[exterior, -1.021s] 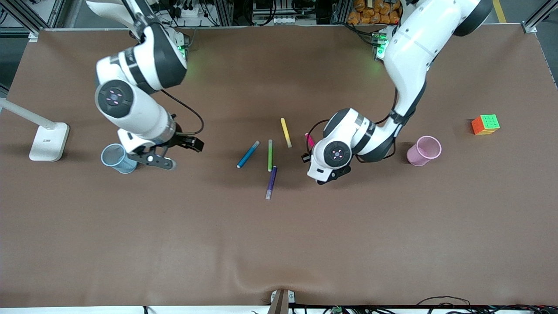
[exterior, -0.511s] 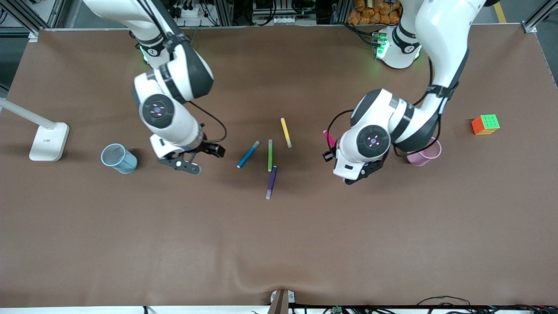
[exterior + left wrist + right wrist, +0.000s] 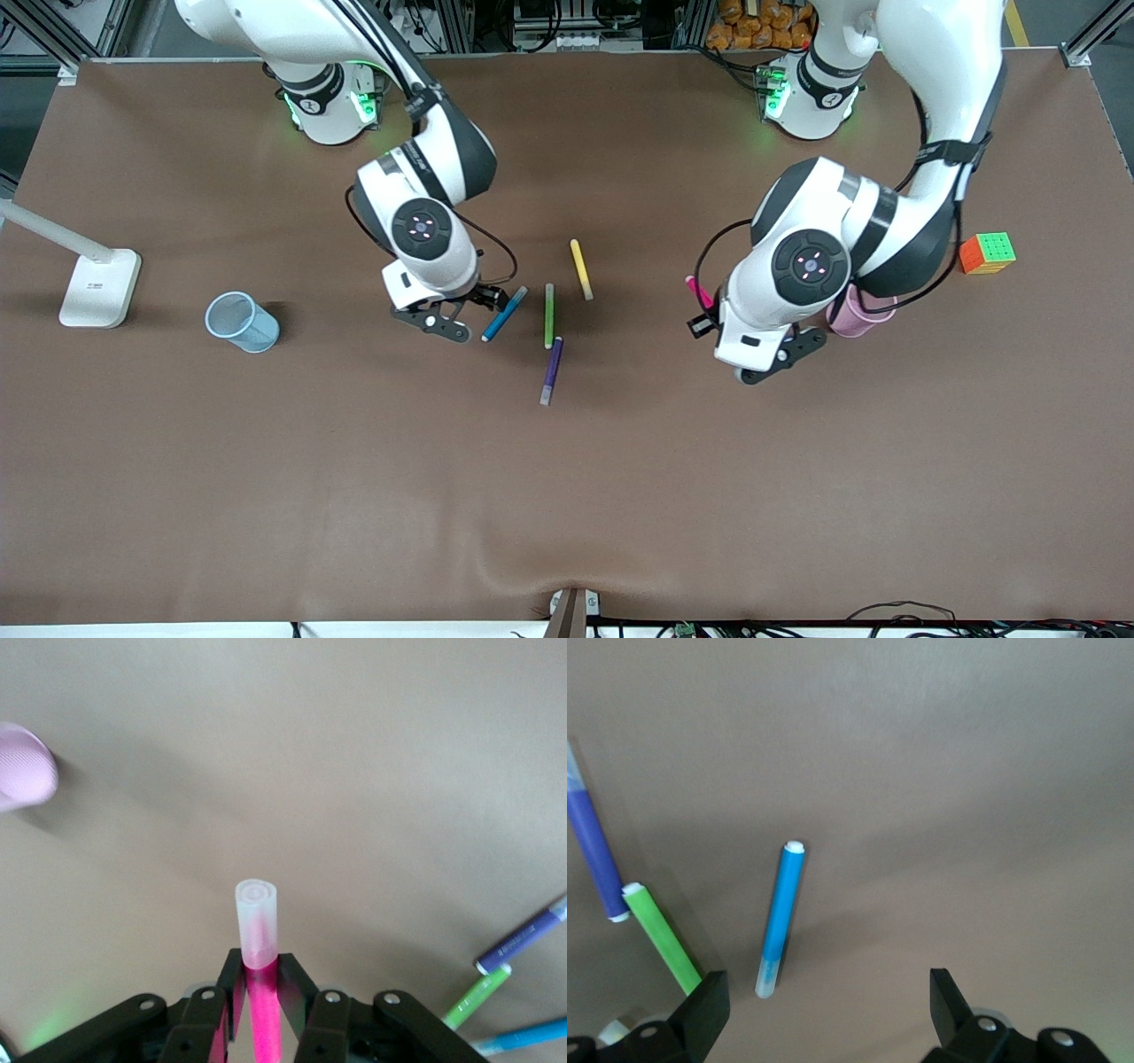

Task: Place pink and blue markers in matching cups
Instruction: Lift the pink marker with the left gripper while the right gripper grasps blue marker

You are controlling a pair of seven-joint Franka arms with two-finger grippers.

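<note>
The blue marker's plain blue end point(image 3: 490, 335) should stay free to go into the blue cup. My right gripper needs to grab the blue marker by its clear end point(image 3: 520, 292) next.
My left gripper point(image 3: 704, 312) is shut on the pink marker point(image 3: 697, 291), held off the table beside the pink cup point(image 3: 858, 319), which the left arm partly hides. In the left wrist view the pink marker point(image 3: 258, 939) stands up between the fingers point(image 3: 232, 979), pale cap outward, with the pink cup point(image 3: 22, 771) at the edge. My right gripper point(image 3: 490, 299) is open, low over one end of the blue marker point(image 3: 505, 314), which lies on the table. In the right wrist view the blue marker point(image 3: 780, 917) lies just ahead of the open gripper point(image 3: 828, 992). The blue cup point(image 3: 241, 322) stands toward the right arm's end.
A green marker point(image 3: 549, 315), a purple marker point(image 3: 552, 370) and a yellow marker point(image 3: 581, 268) lie close to the blue one. A colour cube point(image 3: 986, 252) sits past the pink cup. A white lamp base point(image 3: 99, 285) stands at the right arm's end.
The left gripper carried the pink marker from beside the other markers toward the pink cup. The right gripper moved from beside the blue cup to the blue marker.
</note>
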